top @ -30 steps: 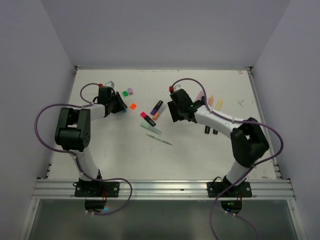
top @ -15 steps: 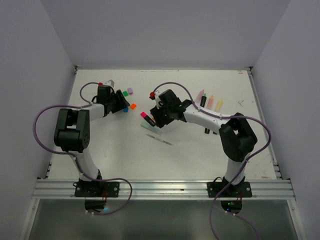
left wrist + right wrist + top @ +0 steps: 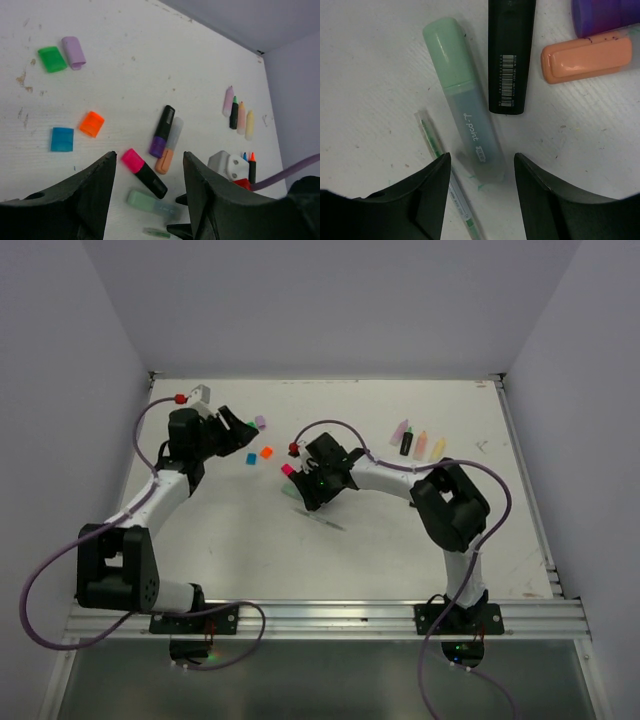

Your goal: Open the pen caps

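Observation:
My fingers are down on either side, past the mint highlighter's frosted end in the right wrist view, so it is time for my right gripper to close on it.
Four loose pen caps lie on the table: green (image 3: 52, 59), purple (image 3: 74, 52), orange (image 3: 92, 123) and blue (image 3: 62, 139). Capped highlighters lie together: a black one with a pink cap (image 3: 132, 160), a black one with a purple cap (image 3: 157, 147), a pale one with an orange cap (image 3: 585, 60). My left gripper (image 3: 150, 156) hangs open and empty above them, left of the caps in the top view (image 3: 228, 427). My right gripper (image 3: 481, 157) is open, low over the frosted end of a mint-green highlighter (image 3: 465, 105), its fingers on either side without touching.
A thin pale stick (image 3: 445, 170) lies beside the mint highlighter, partly under the right gripper's left finger. Several uncapped pens (image 3: 420, 445) lie at the back right. The white table (image 3: 400, 540) has walls on three sides.
My left gripper has opened and risen, leaving the blue cap lying free. My right gripper has swung left from the purple-capped pen to the mint highlighter.

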`<state>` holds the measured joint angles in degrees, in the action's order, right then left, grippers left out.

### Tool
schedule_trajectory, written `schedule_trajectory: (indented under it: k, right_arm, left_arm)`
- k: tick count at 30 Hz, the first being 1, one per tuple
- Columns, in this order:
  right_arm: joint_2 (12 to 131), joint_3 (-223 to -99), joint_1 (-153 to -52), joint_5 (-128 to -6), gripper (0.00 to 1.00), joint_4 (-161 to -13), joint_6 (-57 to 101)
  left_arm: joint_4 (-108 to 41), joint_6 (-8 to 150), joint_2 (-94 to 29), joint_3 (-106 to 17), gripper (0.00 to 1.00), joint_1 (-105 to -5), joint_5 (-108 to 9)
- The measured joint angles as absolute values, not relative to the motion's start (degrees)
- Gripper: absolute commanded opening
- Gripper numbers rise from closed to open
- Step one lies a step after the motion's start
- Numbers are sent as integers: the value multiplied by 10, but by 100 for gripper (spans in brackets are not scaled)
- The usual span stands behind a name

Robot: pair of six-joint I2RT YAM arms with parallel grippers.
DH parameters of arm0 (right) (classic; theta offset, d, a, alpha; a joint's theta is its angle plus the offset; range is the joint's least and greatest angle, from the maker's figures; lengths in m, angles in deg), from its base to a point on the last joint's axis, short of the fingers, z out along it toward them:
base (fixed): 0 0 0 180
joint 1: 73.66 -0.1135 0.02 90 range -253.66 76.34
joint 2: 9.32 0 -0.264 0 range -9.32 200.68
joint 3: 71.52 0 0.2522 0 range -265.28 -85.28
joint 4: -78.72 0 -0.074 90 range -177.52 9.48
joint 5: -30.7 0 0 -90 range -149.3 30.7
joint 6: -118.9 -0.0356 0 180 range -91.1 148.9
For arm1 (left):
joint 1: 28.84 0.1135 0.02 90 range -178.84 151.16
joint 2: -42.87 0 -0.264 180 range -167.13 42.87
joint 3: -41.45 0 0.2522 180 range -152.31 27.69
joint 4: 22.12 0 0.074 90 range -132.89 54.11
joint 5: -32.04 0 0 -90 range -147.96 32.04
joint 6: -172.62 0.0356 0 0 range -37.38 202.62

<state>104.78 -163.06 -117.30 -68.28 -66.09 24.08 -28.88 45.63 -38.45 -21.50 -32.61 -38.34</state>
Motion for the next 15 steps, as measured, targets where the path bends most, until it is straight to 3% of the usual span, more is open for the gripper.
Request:
schedule_trajectory:
  k: [5, 11, 12, 15]
  right_arm:
    - [1060, -1640, -1178, -677, 53, -671, 245]
    - [1066, -1645, -1191, -650, 38, -674, 263]
    - [1066, -1645, -1195, -641, 35, -674, 271]
    - [1067, -1645, -1211, -611, 9, -675, 296]
  left_arm:
    - [-284, 447, -330, -211, 59, -326, -362]
    - [-282, 442, -311, -204, 60, -326, -345]
    - [-282, 441, -310, -201, 60, -326, -341]
    - [-275, 428, -310, -187, 60, -326, -329]
